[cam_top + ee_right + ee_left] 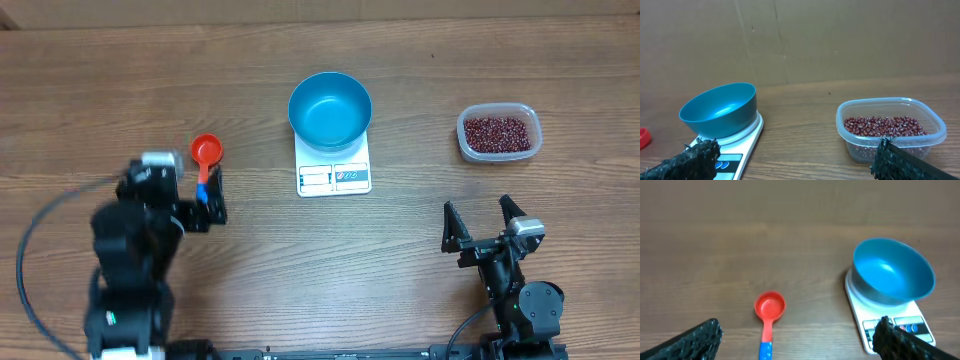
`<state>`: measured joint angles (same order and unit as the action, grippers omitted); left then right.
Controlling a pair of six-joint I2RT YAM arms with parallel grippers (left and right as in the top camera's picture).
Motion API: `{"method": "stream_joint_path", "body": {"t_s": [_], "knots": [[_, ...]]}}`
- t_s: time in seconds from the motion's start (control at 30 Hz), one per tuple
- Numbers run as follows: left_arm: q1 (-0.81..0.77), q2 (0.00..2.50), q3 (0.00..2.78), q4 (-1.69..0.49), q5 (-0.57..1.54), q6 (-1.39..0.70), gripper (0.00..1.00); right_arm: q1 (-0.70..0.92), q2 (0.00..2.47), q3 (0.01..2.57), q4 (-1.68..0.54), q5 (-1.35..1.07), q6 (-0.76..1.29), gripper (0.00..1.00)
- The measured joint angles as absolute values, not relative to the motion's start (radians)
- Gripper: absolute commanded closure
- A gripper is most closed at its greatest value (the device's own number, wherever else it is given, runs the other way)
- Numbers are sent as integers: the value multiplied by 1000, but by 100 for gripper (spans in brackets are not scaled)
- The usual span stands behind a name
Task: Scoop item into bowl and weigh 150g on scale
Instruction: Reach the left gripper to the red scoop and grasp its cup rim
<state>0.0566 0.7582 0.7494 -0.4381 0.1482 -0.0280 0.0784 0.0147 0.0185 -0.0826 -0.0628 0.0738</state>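
I should reach the red scoop with my left gripper and grab its rim (206,138) (770,294). The blue handle then stays free for my right gripper to scoop.
The teal-blue bowl (330,108) (892,272) (720,111) stands empty on the white scale (335,176) (900,326) (746,140) at the table's middle. The item, dark red beans (496,131) (884,126), fills a clear plastic tub (466,148) (852,142) at the right. A red scoop with a blue handle (206,154) (769,309) lies left of the scale. My left gripper (186,196) (800,331) hangs open near the scoop's handle, touching nothing. My right gripper (479,214) (796,150) is open and empty, nearer than the tub and the scale.
A brown cardboard wall (800,40) closes off the far edge of the wooden table (320,260). A black cable (35,240) loops beside the left arm's base.
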Motion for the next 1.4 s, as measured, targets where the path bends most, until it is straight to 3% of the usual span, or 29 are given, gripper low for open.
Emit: {"method": "stream_joint_path", "body": {"t_s": [0.23,0.37,0.43,0.5,0.6,0.93,1.4], "knots": [[151,1151,1076,-643,293,10,1,78,15,19,-83,-63,74,0],[171,1307,1159,-638,323,27,0,78,15,19,-83,-63,74,0],[172,1365,1166,-624,327,34,0,78,15,19,-83,-63,74,0],[172,1420,1167,-620,325,49,10,78,15,19,-83,-62,74,0],[172,1495,1167,-613,292,75,14,78,15,19,-83,-62,74,0],[172,1720,1167,-534,96,139,21,78,15,19,-83,-63,74,0],[172,1898,1167,-408,70,161,27,78,15,19,-83,-63,74,0]]}}
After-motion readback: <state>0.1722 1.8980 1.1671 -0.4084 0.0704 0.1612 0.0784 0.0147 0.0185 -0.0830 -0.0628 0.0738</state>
